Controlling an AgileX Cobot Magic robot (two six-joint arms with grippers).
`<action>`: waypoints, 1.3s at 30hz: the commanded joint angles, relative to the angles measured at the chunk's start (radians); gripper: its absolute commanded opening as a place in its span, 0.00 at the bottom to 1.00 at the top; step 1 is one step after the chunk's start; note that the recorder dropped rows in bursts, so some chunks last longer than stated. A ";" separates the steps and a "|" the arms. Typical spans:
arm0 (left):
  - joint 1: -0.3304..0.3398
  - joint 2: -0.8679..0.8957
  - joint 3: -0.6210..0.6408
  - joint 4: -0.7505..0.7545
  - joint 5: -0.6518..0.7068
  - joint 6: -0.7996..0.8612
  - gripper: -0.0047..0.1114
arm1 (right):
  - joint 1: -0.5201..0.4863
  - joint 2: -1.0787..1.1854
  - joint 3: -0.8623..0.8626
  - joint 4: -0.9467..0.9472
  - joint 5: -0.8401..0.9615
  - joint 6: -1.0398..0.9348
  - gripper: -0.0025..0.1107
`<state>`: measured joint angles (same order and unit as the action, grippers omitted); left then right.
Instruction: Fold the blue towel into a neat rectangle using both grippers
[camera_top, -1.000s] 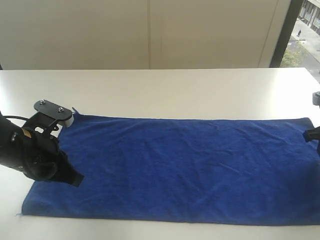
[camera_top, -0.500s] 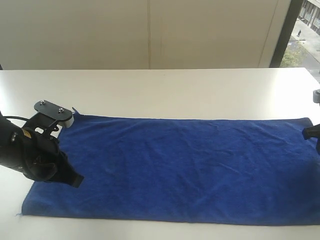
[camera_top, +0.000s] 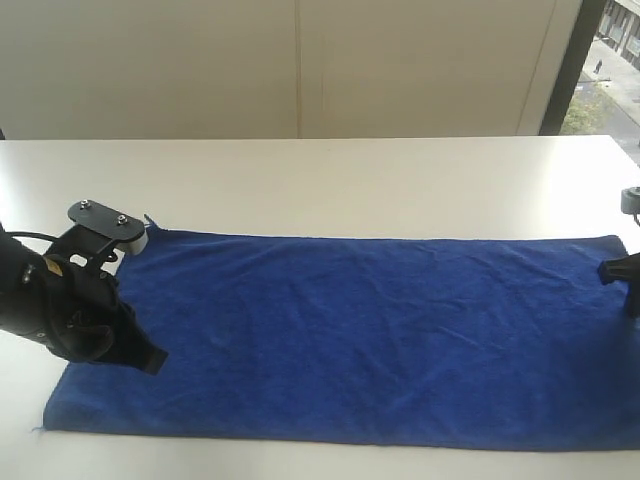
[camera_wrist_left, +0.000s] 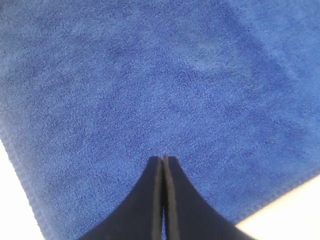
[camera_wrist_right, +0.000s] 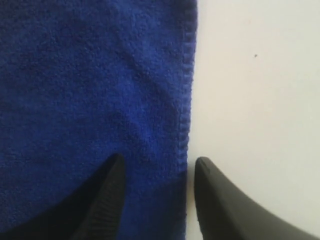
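Observation:
I'll next grab the blue towel by its hemmed short edge (camera_wrist_right: 183, 165) with my right gripper to fold it over on itself.
The blue towel (camera_top: 360, 330) lies spread flat and lengthwise on the white table (camera_top: 350, 180). My left gripper (camera_top: 148, 358) hovers over the towel's left end. In the left wrist view its fingers (camera_wrist_left: 163, 159) are pressed together with nothing between them, above the blue pile (camera_wrist_left: 150, 75). My right gripper (camera_top: 622, 270) is at the towel's right edge, mostly cut off by the frame. In the right wrist view it (camera_wrist_right: 159, 162) stands open astride the hem. One finger is over the towel (camera_wrist_right: 90, 75) and the other over the bare table (camera_wrist_right: 255, 75).
A wide band of bare table lies behind the towel, up to a pale wall (camera_top: 300, 70). A window strip (camera_top: 600, 60) shows at the far right. The towel's near edge runs close to the table's front edge.
The right gripper has edged slightly further into view at the towel's right edge. The left arm and the towel have not moved.

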<state>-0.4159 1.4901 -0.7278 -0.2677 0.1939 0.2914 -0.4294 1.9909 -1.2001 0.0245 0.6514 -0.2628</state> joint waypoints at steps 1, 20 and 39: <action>-0.005 -0.011 0.010 -0.015 0.007 0.000 0.04 | -0.001 0.010 0.004 0.006 0.024 0.004 0.40; -0.005 -0.011 0.010 -0.015 -0.003 0.000 0.04 | 0.013 -0.104 0.044 0.072 -0.029 0.000 0.02; -0.005 -0.084 0.010 0.009 -0.013 0.000 0.04 | 0.582 -0.151 -0.146 0.203 -0.009 0.015 0.02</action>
<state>-0.4159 1.4414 -0.7278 -0.2652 0.1687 0.2934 0.0670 1.8333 -1.2965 0.2066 0.6492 -0.2610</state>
